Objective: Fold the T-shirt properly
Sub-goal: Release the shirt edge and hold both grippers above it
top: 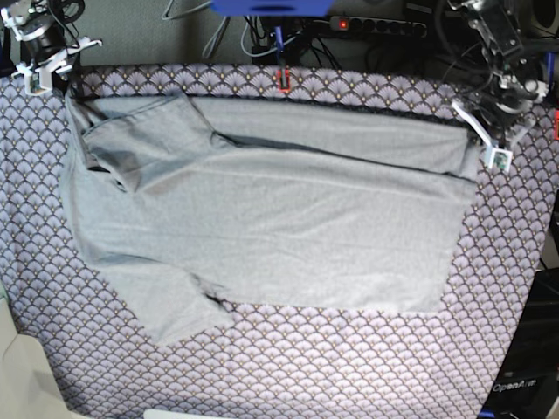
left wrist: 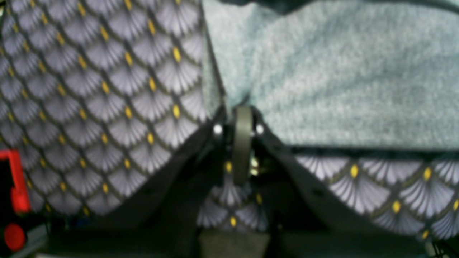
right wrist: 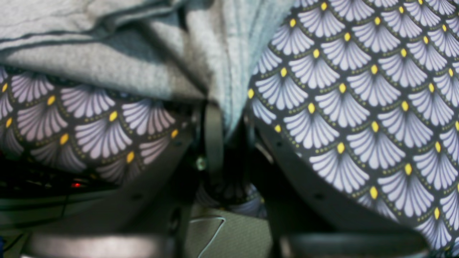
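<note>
I should let go with my right gripper now, because the held shirt corner [top: 73,99] [right wrist: 230,107] is low over the patterned cloth, beside the cloth's back edge.
The light grey T-shirt [top: 279,218] lies spread across the purple scallop-patterned cloth, hem to the right, sleeves to the left. Its far edge is turned over in a long band. My left gripper [top: 486,145] is at the far right corner of the shirt. In the left wrist view, that gripper [left wrist: 242,109] is shut on the corner of the grey fabric [left wrist: 340,71]. At the far left corner is my right gripper [top: 61,80]. In the right wrist view, it [right wrist: 219,107] pinches a bunched fold of the shirt [right wrist: 107,64].
The patterned table cloth [top: 349,367] covers the whole table. A red clamp [top: 283,80] sits on the far edge, with a power strip [top: 376,24] and cables behind it. The table's edge runs down the right side, near the left arm.
</note>
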Available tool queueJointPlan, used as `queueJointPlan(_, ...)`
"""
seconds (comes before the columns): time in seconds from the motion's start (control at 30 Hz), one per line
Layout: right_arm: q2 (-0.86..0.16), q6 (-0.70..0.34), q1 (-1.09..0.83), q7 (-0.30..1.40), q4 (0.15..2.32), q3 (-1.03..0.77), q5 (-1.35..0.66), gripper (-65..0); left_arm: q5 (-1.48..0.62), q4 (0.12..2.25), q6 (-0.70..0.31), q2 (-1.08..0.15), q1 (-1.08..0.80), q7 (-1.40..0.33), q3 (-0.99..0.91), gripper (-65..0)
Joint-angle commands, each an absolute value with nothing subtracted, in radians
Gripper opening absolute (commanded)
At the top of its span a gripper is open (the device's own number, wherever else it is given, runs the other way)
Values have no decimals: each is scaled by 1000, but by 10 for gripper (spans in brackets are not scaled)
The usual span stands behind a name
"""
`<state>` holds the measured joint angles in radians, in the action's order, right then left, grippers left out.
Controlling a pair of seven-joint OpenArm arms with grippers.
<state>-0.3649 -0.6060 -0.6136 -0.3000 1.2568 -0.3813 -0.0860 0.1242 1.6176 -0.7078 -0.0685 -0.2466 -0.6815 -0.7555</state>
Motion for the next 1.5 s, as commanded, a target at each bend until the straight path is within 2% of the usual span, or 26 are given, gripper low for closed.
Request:
queueJointPlan(0.0, -361, -621, -644, -163, 1237, -380, -15, -610, 130, 1638, -698, -85, -243, -671, -762, -650)
queueJointPlan(1.0, -358, -621, -641, -157, 1214, -378, -15, -598, 130, 1626, -698, -84, -257, -670, -760, -650)
queueJointPlan(1.1, -358, -621, -644, -162, 1214, -378, -15, -536, 130, 1626, -698, -85, -257, -670, -760, -567)
queueJointPlan(1.3, -358, -621, -645, -163, 1218, -378, -15, -412, 127, 1626, -698, -82, -257, -662, -765, -353)
queueJointPlan(1.37, -358, -621, -645, -163, 1221, -378, -15, -393, 125, 1626, -698, -82, -257, -662, -765, -319)
queueJointPlan(1.47, -360, -621, -645, -163, 1221, -383, -15, -367, 128, 1626, -698, -82, -257, -661, -766, -319)
